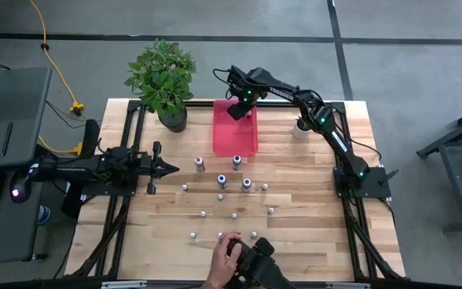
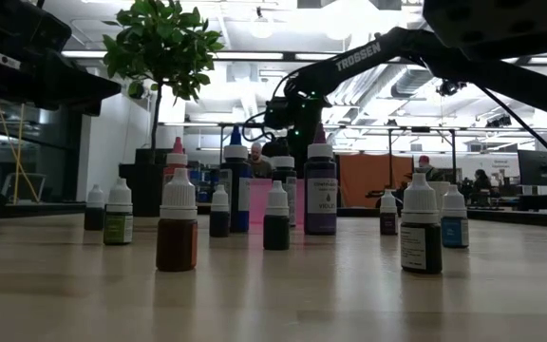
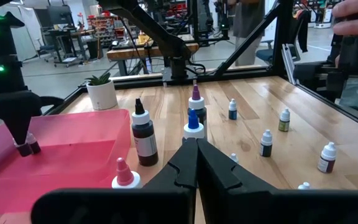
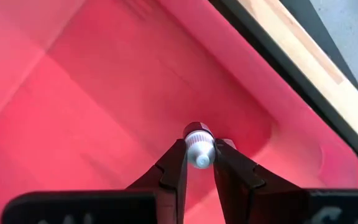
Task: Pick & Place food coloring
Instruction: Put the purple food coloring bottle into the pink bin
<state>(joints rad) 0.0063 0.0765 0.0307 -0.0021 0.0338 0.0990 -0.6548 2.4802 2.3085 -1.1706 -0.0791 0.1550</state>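
Observation:
The small bottle (image 4: 199, 146) is low over the bottom of the pink tray and would stay in the tray. My right gripper should open now.
The food coloring is several tiny white-capped bottles (image 1: 233, 215) standing upright on the wooden table, with a few taller ones (image 1: 237, 161) near the pink tray (image 1: 224, 143). In the low view they stand in a loose row (image 2: 177, 220). My right gripper (image 1: 243, 112) hangs over the far part of the tray, shut on one small bottle (image 4: 199, 151). My left gripper (image 1: 172, 167) is shut and empty at the table's left, pointing toward the bottles; its shut fingers (image 3: 196, 146) show in the left wrist view. My right gripper pinches the small bottle between its two fingertips (image 4: 174, 163), coming from above and pointing down into the tray. The ribbed white cap (image 4: 199, 149) sits between the fingers, facing the wrist camera. In the left wrist view the bottle (image 3: 28, 147) sits low in the tray; whether it touches the floor, I cannot tell.
A large potted plant (image 1: 164, 76) stands at the far left corner and a small white pot (image 1: 301, 128) at the far right. A person's hand (image 1: 224, 250) with a dark device reaches in over the near edge. Bare wood lies on the table's right side (image 1: 319, 209).

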